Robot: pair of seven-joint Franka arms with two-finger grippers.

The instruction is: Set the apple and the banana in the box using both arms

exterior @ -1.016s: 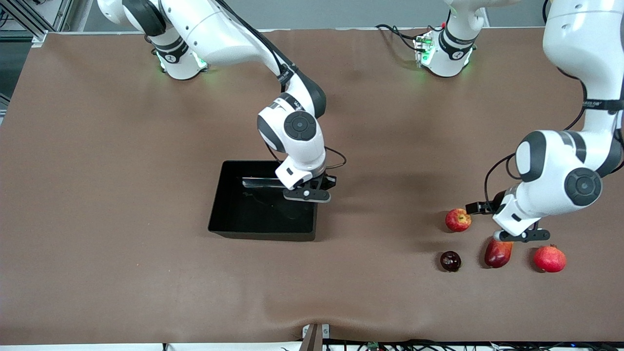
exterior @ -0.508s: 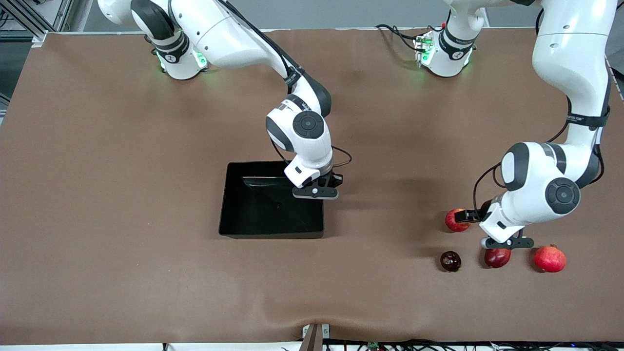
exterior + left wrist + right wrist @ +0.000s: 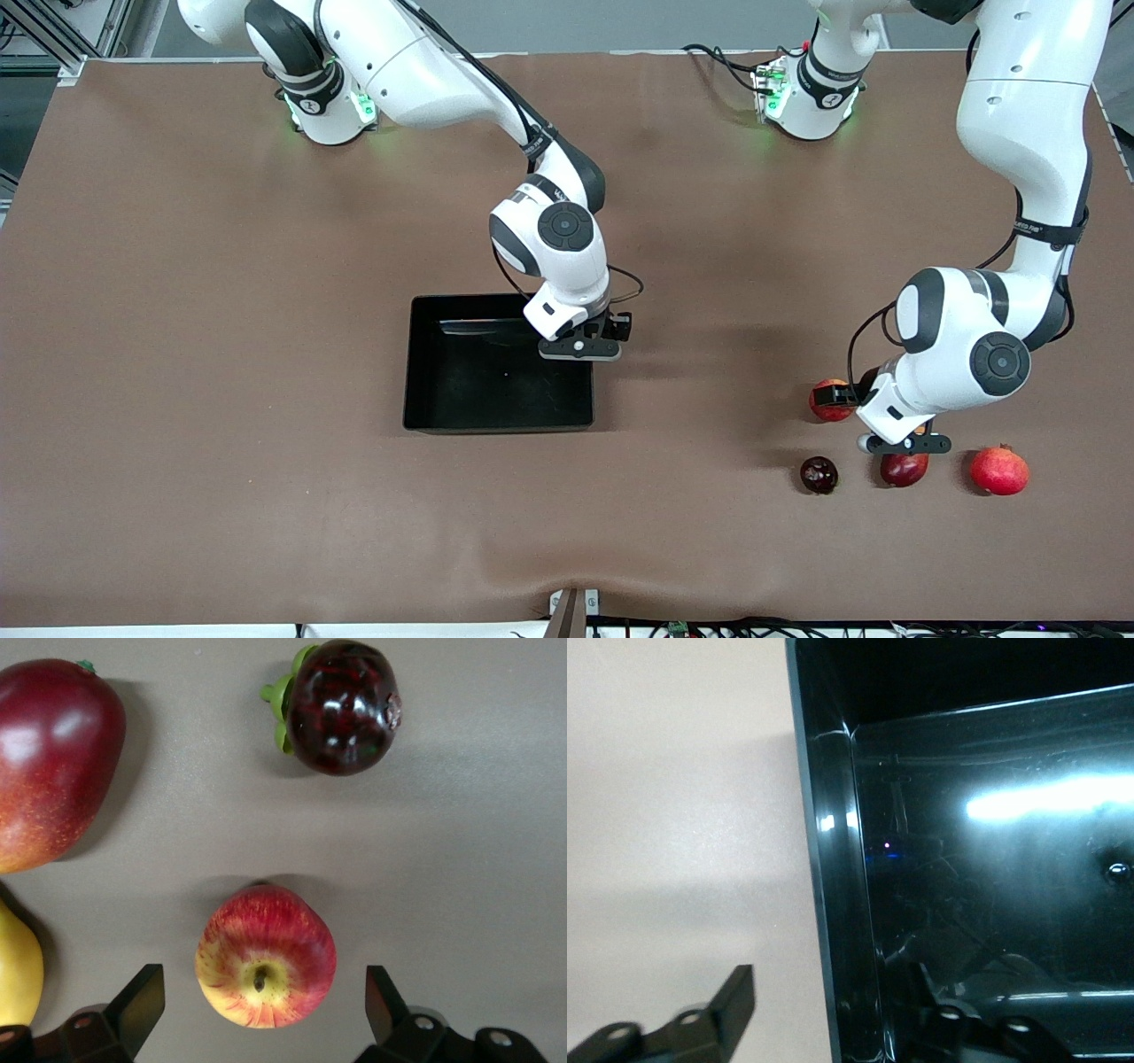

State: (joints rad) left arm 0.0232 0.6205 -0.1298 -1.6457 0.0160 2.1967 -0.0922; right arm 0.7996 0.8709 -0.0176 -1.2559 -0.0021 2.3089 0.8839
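Observation:
My left gripper should first move down about 4 cm toward the red apple, which is still beyond its open fingers, and only then close on the apple.
The apple (image 3: 828, 400) (image 3: 266, 967), red with yellow patches, lies on the table toward the left arm's end. My left gripper (image 3: 899, 441) (image 3: 263, 992) hangs low over the fruit. It is open, and in the left wrist view the apple shows between its fingers, untouched. A rounded yellow piece, which I take for the banana (image 3: 18, 966), shows beside the apple; in the front view the left hand hides it. The black box (image 3: 425, 363) (image 3: 833, 859) sits mid-table. My right gripper (image 3: 580, 347) (image 3: 842, 1019) is open astride the box wall at the left arm's end, one finger (image 3: 726, 1001) outside and one inside.
A dark maroon fruit (image 3: 819, 474) (image 3: 341, 707), a red-and-yellow mango-like fruit (image 3: 904, 468) (image 3: 53, 762) and a pomegranate (image 3: 998, 470) lie in a row nearer the front camera than the apple. The brown cloth bulges at the front edge (image 3: 532, 576).
The box turned square and slid toward the left arm's end with the right gripper, which then opened. The left arm came down and in over the apple.

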